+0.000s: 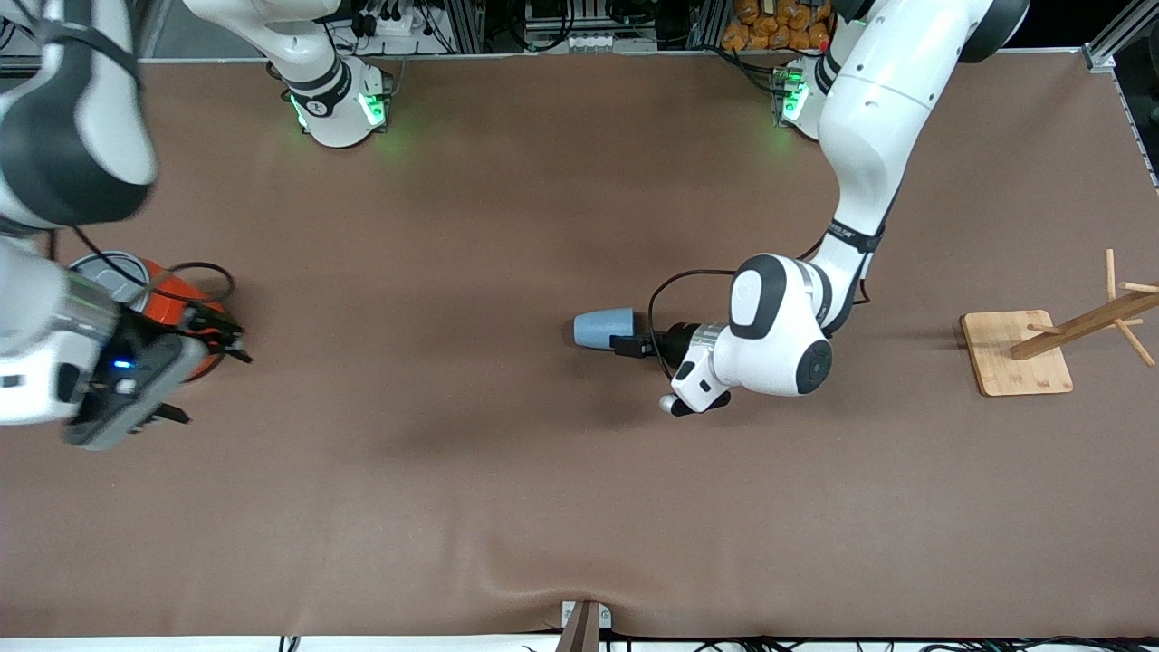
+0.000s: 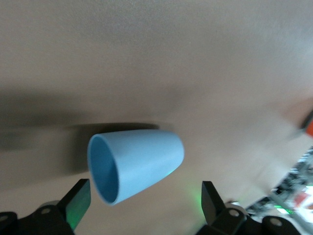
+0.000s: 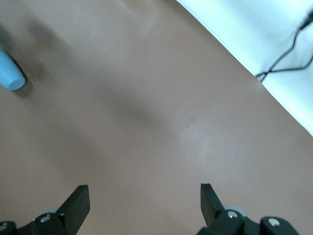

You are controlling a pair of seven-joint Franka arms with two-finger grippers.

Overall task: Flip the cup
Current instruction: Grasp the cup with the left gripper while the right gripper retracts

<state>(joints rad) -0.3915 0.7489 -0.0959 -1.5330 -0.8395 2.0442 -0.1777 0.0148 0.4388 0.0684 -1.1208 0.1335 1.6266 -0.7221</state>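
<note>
My left gripper needs to lower about 4 cm and move about 4 cm across toward the blue cup's rim (image 2: 115, 198) first, then close on the blue cup. My fingers are short of the blue cup's rim and would miss if I closed now.
The small light blue cup (image 1: 604, 328) lies on its side on the brown table, near the middle. Its mouth faces my left gripper (image 1: 636, 345). In the left wrist view the cup (image 2: 139, 164) shows its darker blue inside, and my left gripper (image 2: 145, 197) is open with one finger off each side of the rim, not touching it. My right gripper (image 1: 210, 376) is open and empty in the air at the right arm's end of the table, beside the orange can. In the right wrist view the gripper (image 3: 144, 196) is over bare table and the cup (image 3: 10, 71) shows far off.
A large orange can (image 1: 167, 288) with a grey lid stands at the right arm's end, partly hidden by the right arm. A wooden rack (image 1: 1019, 355) on a square base stands at the left arm's end. The table's front edge shows in the right wrist view.
</note>
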